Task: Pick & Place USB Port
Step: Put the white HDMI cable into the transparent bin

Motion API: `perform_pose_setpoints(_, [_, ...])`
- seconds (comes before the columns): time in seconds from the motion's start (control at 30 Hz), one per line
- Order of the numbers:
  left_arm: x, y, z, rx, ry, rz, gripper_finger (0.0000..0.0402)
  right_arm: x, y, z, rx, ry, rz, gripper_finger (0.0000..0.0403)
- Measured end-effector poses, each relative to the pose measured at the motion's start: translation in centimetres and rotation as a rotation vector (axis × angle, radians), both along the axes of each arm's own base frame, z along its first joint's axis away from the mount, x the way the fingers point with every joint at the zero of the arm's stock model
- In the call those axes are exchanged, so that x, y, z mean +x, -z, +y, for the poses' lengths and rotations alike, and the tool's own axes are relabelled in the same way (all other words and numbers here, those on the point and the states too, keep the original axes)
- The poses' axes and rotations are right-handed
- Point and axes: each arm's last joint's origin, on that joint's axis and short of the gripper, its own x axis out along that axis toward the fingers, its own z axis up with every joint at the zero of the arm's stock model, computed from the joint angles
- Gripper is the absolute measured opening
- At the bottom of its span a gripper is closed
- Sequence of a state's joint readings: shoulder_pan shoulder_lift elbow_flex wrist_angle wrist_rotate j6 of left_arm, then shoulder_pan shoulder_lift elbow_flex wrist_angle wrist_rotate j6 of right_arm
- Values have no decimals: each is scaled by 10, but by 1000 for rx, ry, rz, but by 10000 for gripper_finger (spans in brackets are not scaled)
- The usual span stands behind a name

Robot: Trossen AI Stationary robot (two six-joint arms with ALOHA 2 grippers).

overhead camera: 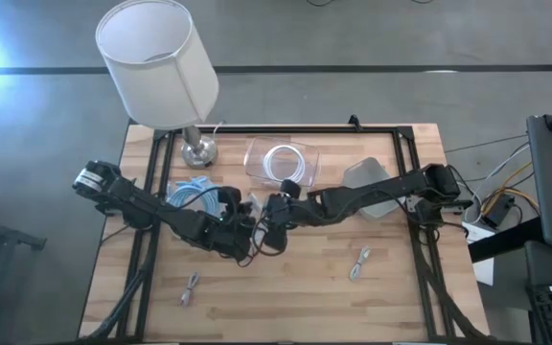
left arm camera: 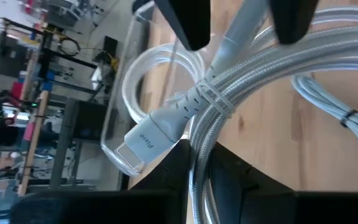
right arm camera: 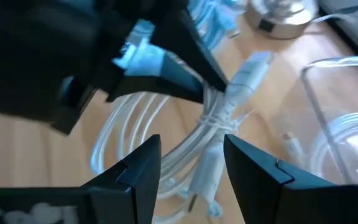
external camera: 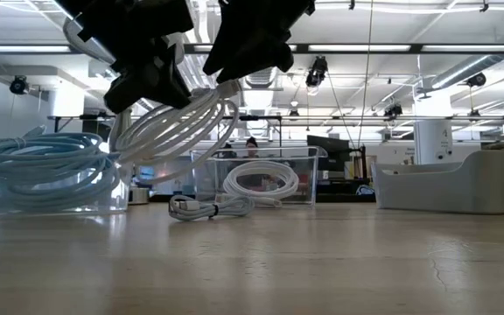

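Note:
I need to grab the tied plug ends of the white HDMI cable with my right gripper next. Then my left gripper can let go, and my right arm can carry the coiled loops to the clear container [overhead camera: 282, 161] [right arm camera: 344, 124].
A white braided HDMI cable [external camera: 178, 127], coiled and bound by a tie [left arm camera: 207, 99], hangs in the air over the middle of the table. My left gripper [overhead camera: 245, 228] comes from the left and is shut on it. My right gripper [overhead camera: 274, 213] comes from the right and is open. Its fingers [right arm camera: 143, 163] stand on either side of the bundled coil [right arm camera: 213, 124] by the plugs, without clear touch. One plug [left arm camera: 148, 140] sticks out free of the coil. My left gripper pinches the coil's bundled strands [left arm camera: 197, 149] between its two fingers, several loops at once, just beyond the tie. The fingers lie across the strands. The cable is lifted clear of the table, and its loops hang below the gripper [external camera: 147, 79].
A clear container [overhead camera: 281, 161] with another white coil stands behind the grippers. Blue cables [overhead camera: 190, 196] lie to the left, near a lamp base [overhead camera: 197, 150]. A grey box [overhead camera: 372, 187] sits to the right. Two small cables [overhead camera: 360, 264] [overhead camera: 190, 287] lie toward the near edge.

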State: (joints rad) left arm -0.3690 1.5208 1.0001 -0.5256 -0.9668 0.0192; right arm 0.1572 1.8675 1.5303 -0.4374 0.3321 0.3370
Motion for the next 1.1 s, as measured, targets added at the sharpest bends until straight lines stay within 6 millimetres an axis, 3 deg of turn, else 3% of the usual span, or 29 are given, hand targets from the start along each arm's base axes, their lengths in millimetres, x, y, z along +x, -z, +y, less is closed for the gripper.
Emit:
perform_pose_setpoints(0.6, [6, -17, -11, 36, -9, -108, 50, 0, 3, -7, -75, 35, 12, 162])
perform_pose_setpoints(0.97, [7, -19, -12, 23, -9, -126, 51, -2, 5, -9, -99, 33, 38, 67])
perform_pose_setpoints(1.1, [7, -19, -13, 8, -10, -136, 54, -3, 6, -9, -99, 30, 51, 59])
